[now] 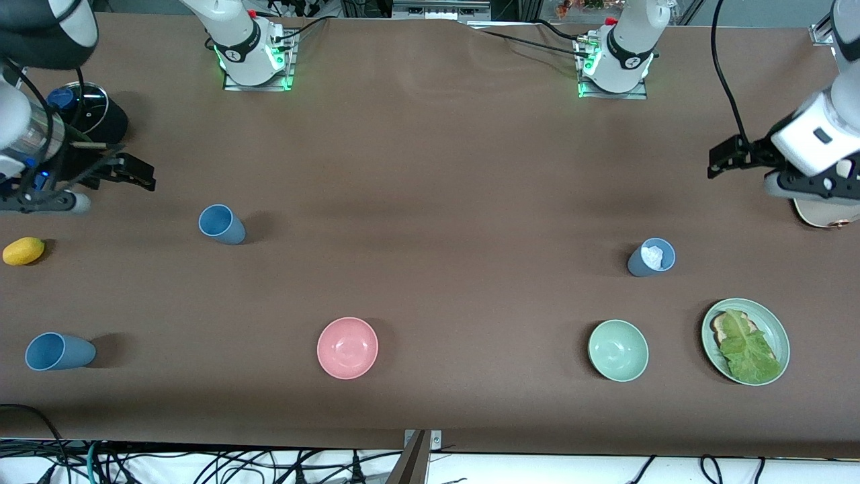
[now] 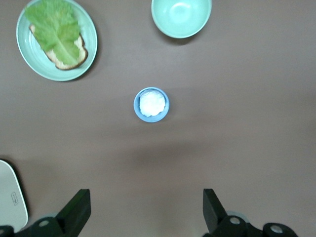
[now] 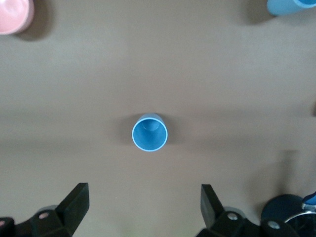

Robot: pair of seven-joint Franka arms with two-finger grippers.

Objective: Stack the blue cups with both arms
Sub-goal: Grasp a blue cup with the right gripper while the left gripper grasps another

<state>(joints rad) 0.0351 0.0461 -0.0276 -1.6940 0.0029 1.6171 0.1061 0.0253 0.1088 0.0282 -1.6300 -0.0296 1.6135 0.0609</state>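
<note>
The cup holding white stuff needs to be stacked with the other blue cups, so my left gripper needs to grab it by its rim next.
Three blue cups stand upright on the brown table. One (image 1: pixel 222 224) is toward the right arm's end and shows in the right wrist view (image 3: pixel 149 132). A second (image 1: pixel 57 351) is nearer the front camera at that end, at the edge of the right wrist view (image 3: pixel 291 6). The third (image 1: pixel 652 257), with something white inside, is toward the left arm's end and shows in the left wrist view (image 2: pixel 151 104). My right gripper (image 1: pixel 134 171) (image 3: pixel 144 202) is open and empty, up over the table beside the first cup. My left gripper (image 1: pixel 725 158) (image 2: pixel 146 207) is open and empty, up over the table beside the third cup.
A pink bowl (image 1: pixel 347 347) and a green bowl (image 1: pixel 618 350) sit near the front edge. A green plate (image 1: pixel 772 319) holds bread and lettuce. A lemon (image 1: pixel 23 251) and a black round pot (image 1: pixel 87 111) are at the right arm's end. A white toaster (image 1: pixel 826 214) stands under the left wrist.
</note>
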